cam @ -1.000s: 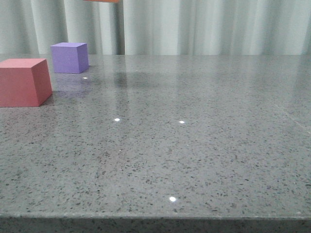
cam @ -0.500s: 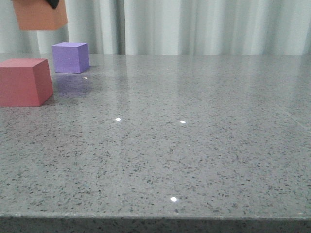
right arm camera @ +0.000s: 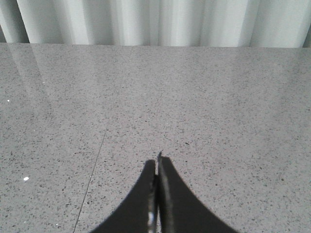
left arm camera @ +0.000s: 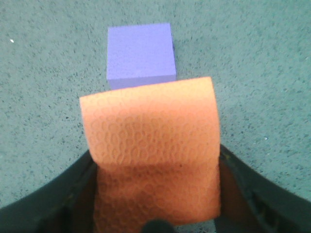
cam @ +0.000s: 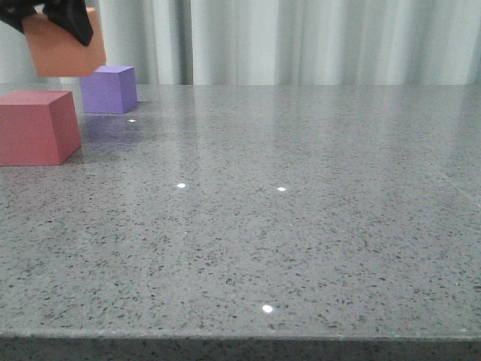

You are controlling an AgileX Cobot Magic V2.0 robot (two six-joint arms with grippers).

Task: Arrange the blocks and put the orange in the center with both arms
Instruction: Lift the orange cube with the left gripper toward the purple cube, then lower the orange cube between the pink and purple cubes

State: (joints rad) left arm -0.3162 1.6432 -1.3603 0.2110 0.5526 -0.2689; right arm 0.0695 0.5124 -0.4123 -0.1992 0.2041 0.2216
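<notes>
The orange cube would fall if the left gripper opened now, because the lower edge of the orange cube (cam: 64, 53) is high above the table behind the red-pink cube. The left gripper should lower the orange cube about 7 cm first, then let go of it.
High at the far left hangs the orange cube (cam: 64, 53), off the table, with my left gripper (cam: 46, 16) shut on it. It hovers over the gap between the red-pink cube (cam: 37, 126), nearer, and the purple cube (cam: 109, 89), farther back; both rest on the table. In the left wrist view the orange cube (left arm camera: 153, 145) fills the space between the black fingers (left arm camera: 73, 194) of my left gripper (left arm camera: 155, 162), and the purple cube (left arm camera: 141, 57) lies just beyond it. My right gripper (right arm camera: 157, 162) is shut on nothing above bare table, and does not show in the front view.
The grey speckled stone table (cam: 301, 226) stretches to the right and toward its front edge (cam: 240, 335). A pale curtain (cam: 301, 37) hangs behind it. A thin seam line (right arm camera: 95, 174) runs across the tabletop beside my right gripper.
The orange cube, held by my left gripper, has come down from the top edge of the front view and shifted left, now hanging just above the red-pink and purple cubes.
</notes>
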